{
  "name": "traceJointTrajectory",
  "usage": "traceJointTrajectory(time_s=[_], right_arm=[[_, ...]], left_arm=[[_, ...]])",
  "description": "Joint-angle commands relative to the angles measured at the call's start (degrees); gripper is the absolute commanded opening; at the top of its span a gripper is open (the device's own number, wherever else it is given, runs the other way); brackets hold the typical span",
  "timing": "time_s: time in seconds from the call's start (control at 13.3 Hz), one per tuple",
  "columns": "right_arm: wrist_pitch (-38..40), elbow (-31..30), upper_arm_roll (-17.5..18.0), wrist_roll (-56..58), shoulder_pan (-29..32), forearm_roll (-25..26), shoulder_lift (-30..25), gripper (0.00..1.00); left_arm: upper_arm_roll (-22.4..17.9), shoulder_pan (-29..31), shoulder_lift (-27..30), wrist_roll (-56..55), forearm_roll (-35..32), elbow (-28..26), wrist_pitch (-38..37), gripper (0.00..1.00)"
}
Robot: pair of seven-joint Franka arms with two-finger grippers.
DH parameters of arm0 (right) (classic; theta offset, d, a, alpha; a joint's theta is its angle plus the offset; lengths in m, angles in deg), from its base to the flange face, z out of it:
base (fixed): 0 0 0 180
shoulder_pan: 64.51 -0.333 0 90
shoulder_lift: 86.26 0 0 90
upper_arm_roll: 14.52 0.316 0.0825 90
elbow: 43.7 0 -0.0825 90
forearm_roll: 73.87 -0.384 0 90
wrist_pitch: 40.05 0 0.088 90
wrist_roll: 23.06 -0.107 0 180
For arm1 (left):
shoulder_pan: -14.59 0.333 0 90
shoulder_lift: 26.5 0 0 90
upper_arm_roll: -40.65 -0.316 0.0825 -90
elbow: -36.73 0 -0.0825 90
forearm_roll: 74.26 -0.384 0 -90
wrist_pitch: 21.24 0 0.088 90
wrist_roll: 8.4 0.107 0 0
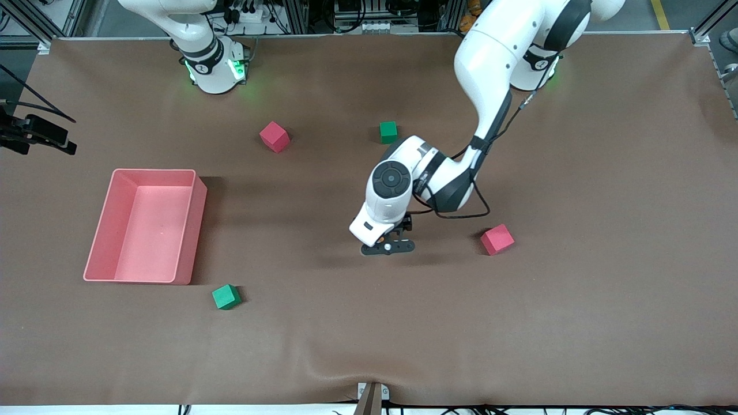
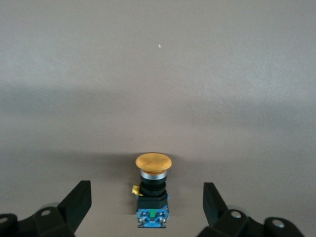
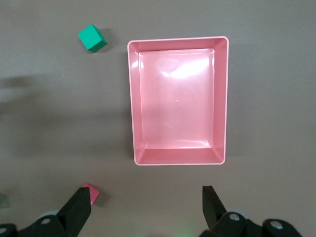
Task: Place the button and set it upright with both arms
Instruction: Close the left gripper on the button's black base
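My left gripper needs to take hold of the button by its black body [image 2: 152, 196] beneath the orange cap [image 2: 153, 162], so that it can set the button upright.
The button [image 2: 152, 197] lies on its side on the brown table, with its orange cap [image 2: 153, 162] pointing away from the black and blue body. My left gripper [image 2: 145, 193] is open and low over it, one finger [image 2: 79, 197] on each side, neither touching. In the front view the left gripper [image 1: 388, 246] is down at the table's middle and hides most of the button. My right gripper [image 3: 146, 207] is open and empty, high above the table near the pink tray; it shows at the left edge of the front view.
The pink tray [image 1: 193, 230] stands toward the right arm's end and also shows in the right wrist view [image 3: 131, 98]. Green cubes [image 1: 388, 132] [image 1: 226, 297] and pink-red cubes [image 1: 274, 136] [image 1: 497, 239] are scattered about. A pink-red cube is beside the left gripper.
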Motion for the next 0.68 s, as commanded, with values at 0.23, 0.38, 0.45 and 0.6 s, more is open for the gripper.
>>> traceJointTrajectory(time_s=[0.23, 0.38, 0.45, 0.6], right_arm=[[4.0, 1.7, 2.2, 0.9, 3.6, 0.3, 0.3, 1.00], [3.9, 1.8, 3.6, 0.5, 3.6, 1.0, 0.3, 1.00], [3.9, 1.8, 4.2, 0.1, 3.4, 2.4, 0.3, 1.00], [3.6, 1.8, 4.1, 0.1, 3.0, 3.2, 0.2, 1.00]], left_arm=[[-0.4, -1.6, -2.3, -2.4, 0.1, 0.7, 2.0, 0.95], [-0.4, -2.1, -2.6, -2.3, 0.1, 0.7, 2.0, 0.91], [-0.4, -2.6, -3.1, -2.4, 0.1, 0.7, 2.1, 0.90], [-0.4, -2.6, -3.2, -2.4, 0.1, 0.6, 2.1, 0.85]])
